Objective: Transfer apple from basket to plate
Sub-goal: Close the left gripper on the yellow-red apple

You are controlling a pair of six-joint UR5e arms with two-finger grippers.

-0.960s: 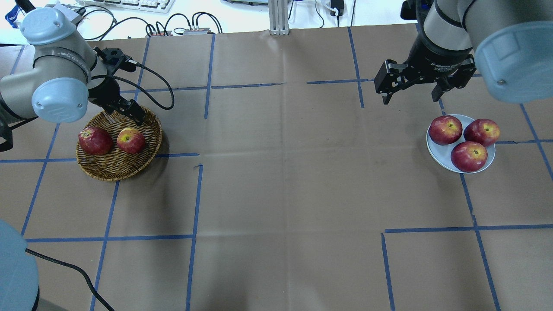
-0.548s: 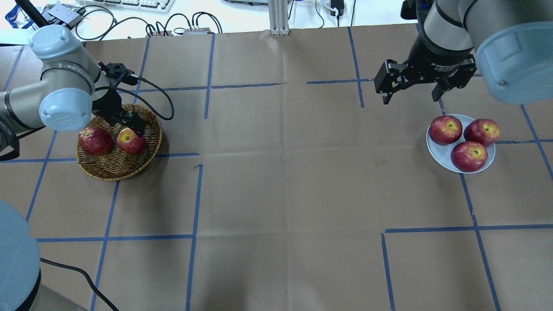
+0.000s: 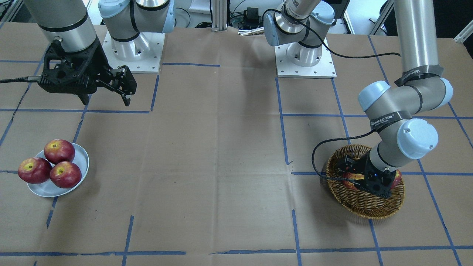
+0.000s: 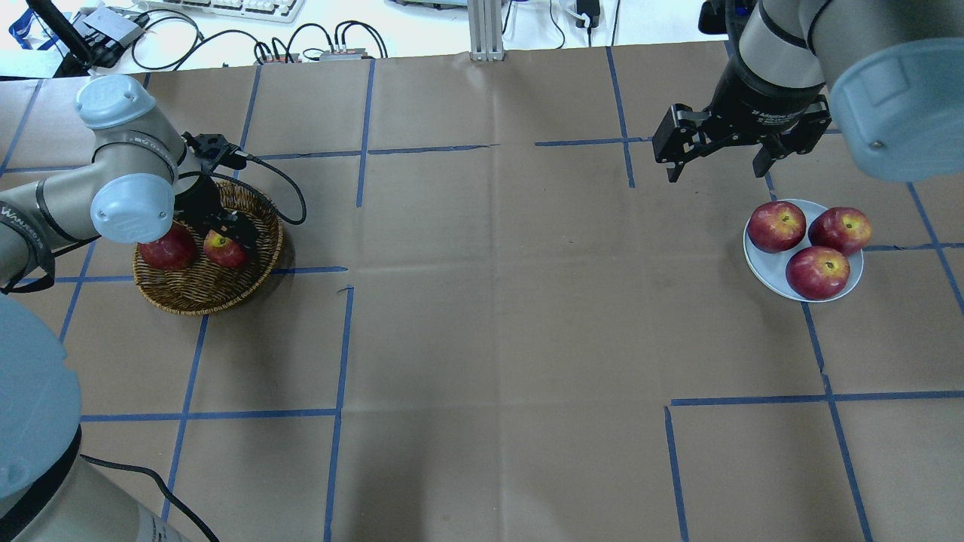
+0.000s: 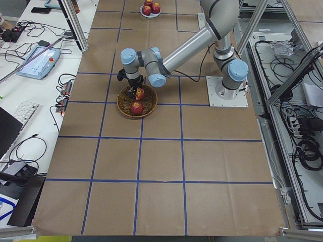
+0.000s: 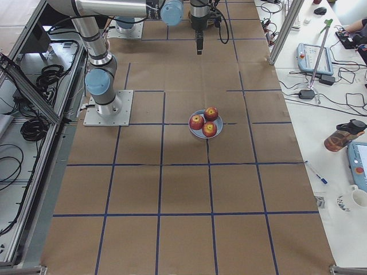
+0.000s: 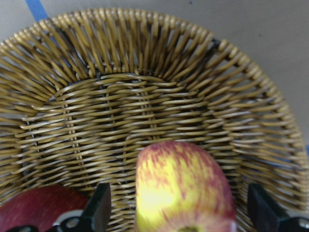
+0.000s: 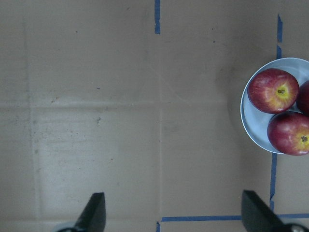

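Observation:
The yellow-streaked apple should go from the basket to the plate (image 3: 82, 157), so my left gripper should grab it next by its rounded sides.
The yellow-streaked apple (image 4: 224, 249) lies in the wicker basket (image 4: 197, 295) at the left of the table, and it also shows in the left wrist view (image 7: 183, 183). My left gripper (image 4: 227, 235) is down in the basket, open. Its fingers (image 7: 100, 212) stand on either side of the apple with small gaps. My right gripper (image 4: 715, 162) is open and empty, hovering behind the pale blue plate (image 4: 762, 272). The plate (image 3: 82, 157) holds three red apples.
A dark red apple (image 4: 160, 254) lies in the basket to the left of the streaked one, partly under my left wrist. Blue tape lines cross the brown table cover. Cables and a keyboard lie beyond the far edge.
My left gripper has moved down and forward into the basket and now straddles the streaked apple. The right arm has not moved.

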